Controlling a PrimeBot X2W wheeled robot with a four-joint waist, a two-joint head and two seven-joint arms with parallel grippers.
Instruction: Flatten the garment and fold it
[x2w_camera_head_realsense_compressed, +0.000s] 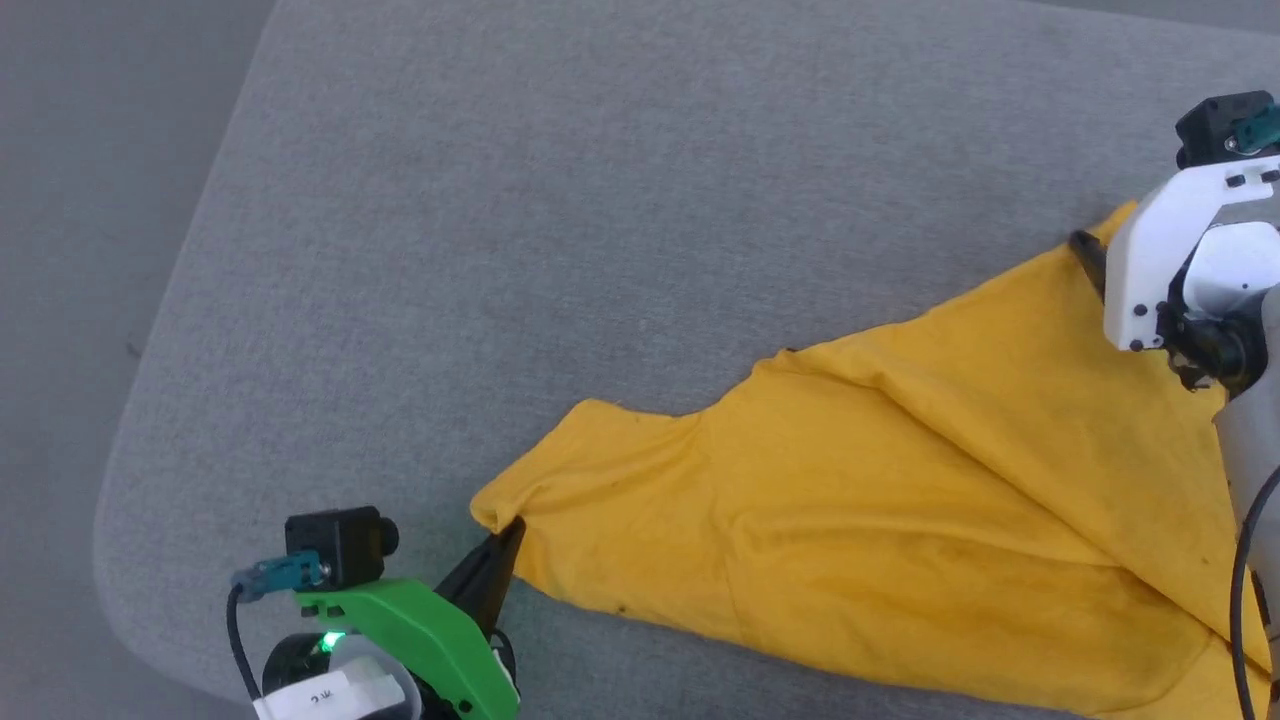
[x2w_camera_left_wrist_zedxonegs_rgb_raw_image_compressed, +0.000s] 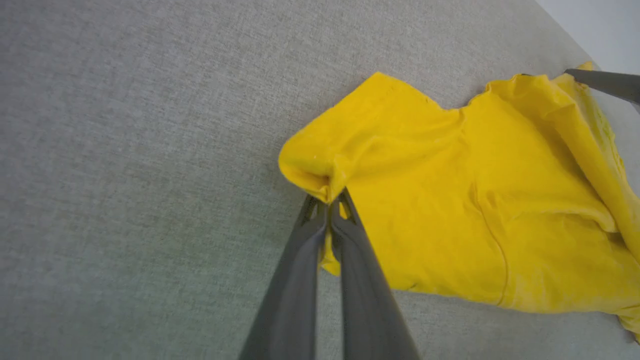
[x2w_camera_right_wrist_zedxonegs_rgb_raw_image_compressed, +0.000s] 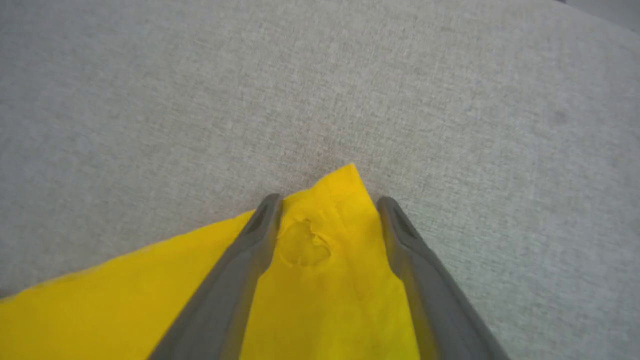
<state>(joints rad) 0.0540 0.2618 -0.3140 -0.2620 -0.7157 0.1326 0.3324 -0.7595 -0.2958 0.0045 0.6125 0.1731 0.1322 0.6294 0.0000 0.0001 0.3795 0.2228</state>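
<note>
The right gripper grabs the garment by its pointed corner (x2w_camera_head_realsense_compressed: 1123, 218) (x2w_camera_right_wrist_zedxonegs_rgb_raw_image_compressed: 336, 201) next, where the wide, flat garment narrows to a point.
The garment (x2w_camera_head_realsense_compressed: 900, 500), a bright yellow T-shirt, lies spread and creased across the right half of the grey surface, stretched between both grippers. My left gripper (x2w_camera_head_realsense_compressed: 505, 545) is shut on its near-left corner; in the left wrist view the two fingers pinch a bunched fold of the garment (x2w_camera_left_wrist_zedxonegs_rgb_raw_image_compressed: 450, 200) at my left gripper (x2w_camera_left_wrist_zedxonegs_rgb_raw_image_compressed: 332, 200). My right gripper (x2w_camera_right_wrist_zedxonegs_rgb_raw_image_compressed: 327, 202) stands open over the far pointed corner of the garment (x2w_camera_right_wrist_zedxonegs_rgb_raw_image_compressed: 325, 280), one finger on each side of the cloth, which lies flat between them. No print is visible.
The grey padded surface (x2w_camera_head_realsense_compressed: 600, 250) stretches far and left of the shirt. Its rounded edge runs down the left side, with floor (x2w_camera_head_realsense_compressed: 80, 250) beyond. The right arm's white bracket (x2w_camera_head_realsense_compressed: 1170, 250) stands over the shirt's far corner.
</note>
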